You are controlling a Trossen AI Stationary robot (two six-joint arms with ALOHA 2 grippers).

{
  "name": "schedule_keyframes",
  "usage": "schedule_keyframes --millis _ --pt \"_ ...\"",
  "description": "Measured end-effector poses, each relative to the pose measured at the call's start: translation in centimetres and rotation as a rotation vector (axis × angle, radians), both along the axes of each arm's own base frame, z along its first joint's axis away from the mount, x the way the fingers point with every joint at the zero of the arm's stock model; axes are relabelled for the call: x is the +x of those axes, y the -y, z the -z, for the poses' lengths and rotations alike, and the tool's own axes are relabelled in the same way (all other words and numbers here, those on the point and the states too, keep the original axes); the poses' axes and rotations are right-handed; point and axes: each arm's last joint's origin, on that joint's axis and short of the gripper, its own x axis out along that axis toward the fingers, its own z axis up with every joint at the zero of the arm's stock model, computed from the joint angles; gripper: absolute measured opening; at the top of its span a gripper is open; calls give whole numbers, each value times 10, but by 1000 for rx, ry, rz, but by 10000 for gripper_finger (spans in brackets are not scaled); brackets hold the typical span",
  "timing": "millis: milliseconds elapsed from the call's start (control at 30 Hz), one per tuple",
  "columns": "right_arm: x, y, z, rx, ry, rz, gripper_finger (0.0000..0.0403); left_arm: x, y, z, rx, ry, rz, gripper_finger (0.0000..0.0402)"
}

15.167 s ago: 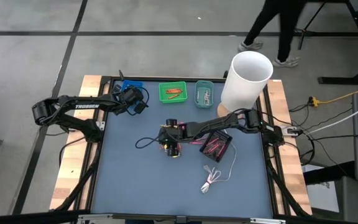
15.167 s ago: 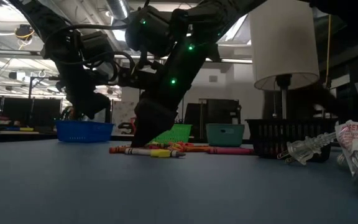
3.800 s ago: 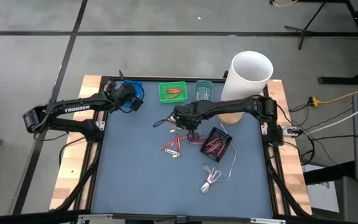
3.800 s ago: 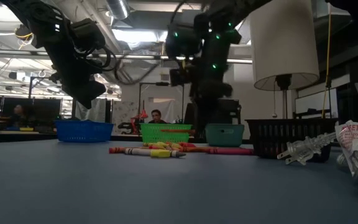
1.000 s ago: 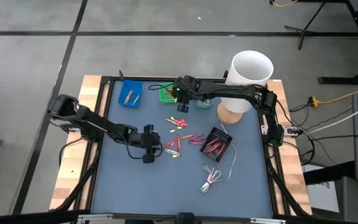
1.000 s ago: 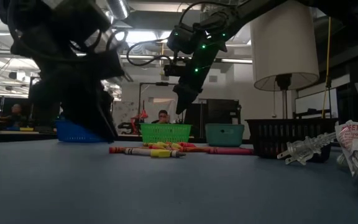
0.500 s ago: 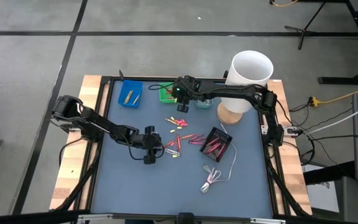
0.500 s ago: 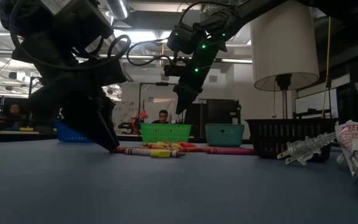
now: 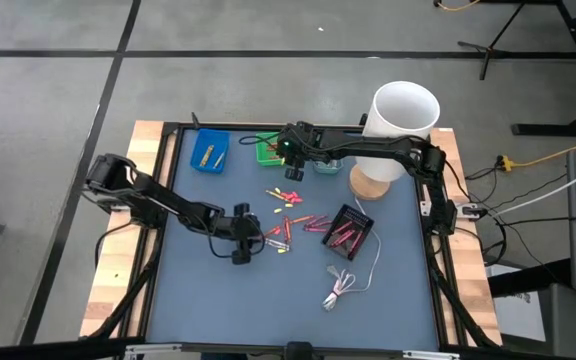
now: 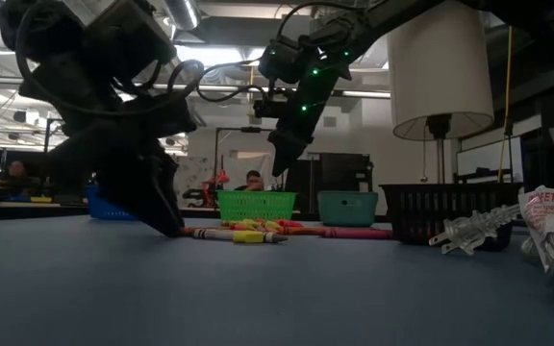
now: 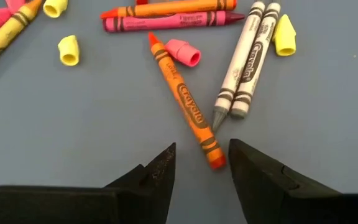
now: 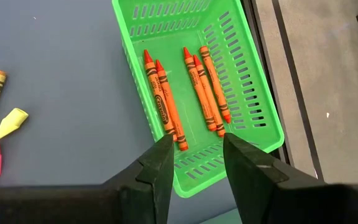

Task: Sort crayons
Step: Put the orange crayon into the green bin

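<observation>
Next, my left gripper grabs the orange crayon by its flat butt end (image 11: 212, 152) to sort it into the green tray.
Loose crayons (image 9: 290, 224) and small yellow and pink caps lie mid-table. My left gripper (image 11: 201, 163) is open, low over the table at the pile's left edge (image 9: 256, 236). Its fingers stand on either side of the butt end of an orange crayon (image 11: 185, 102) without touching it. Two grey-white crayons (image 11: 247, 62) lie beside it. My right gripper (image 12: 194, 152) is open and hangs over the green tray (image 12: 253, 93), in which several orange crayons (image 12: 201, 87) lie flat. Nothing is between its fingers.
A blue tray (image 9: 208, 152) with two crayons and a teal tray (image 9: 328, 156) flank the green tray (image 9: 268, 152) at the far edge. A black tray (image 9: 348, 230) holds pink crayons. A coiled white cable (image 9: 342, 290) lies near right. A tall white cylinder (image 9: 404, 115) stands far right.
My left gripper has come across from the blue tray and down to the left edge of the crayon pile, still open. Most of the crayons have not moved.
</observation>
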Motion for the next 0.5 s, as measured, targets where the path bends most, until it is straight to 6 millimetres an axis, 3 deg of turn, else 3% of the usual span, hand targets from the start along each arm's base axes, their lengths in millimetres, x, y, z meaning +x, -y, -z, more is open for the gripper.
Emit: schedule_keyframes --millis 233,500 --pt "0 0 0 0 1 0 138 3 1 7 0 -2 1 121" --pt "-1 -1 -2 0 -1 -1 138 2 1 6 -5 -4 7 72"
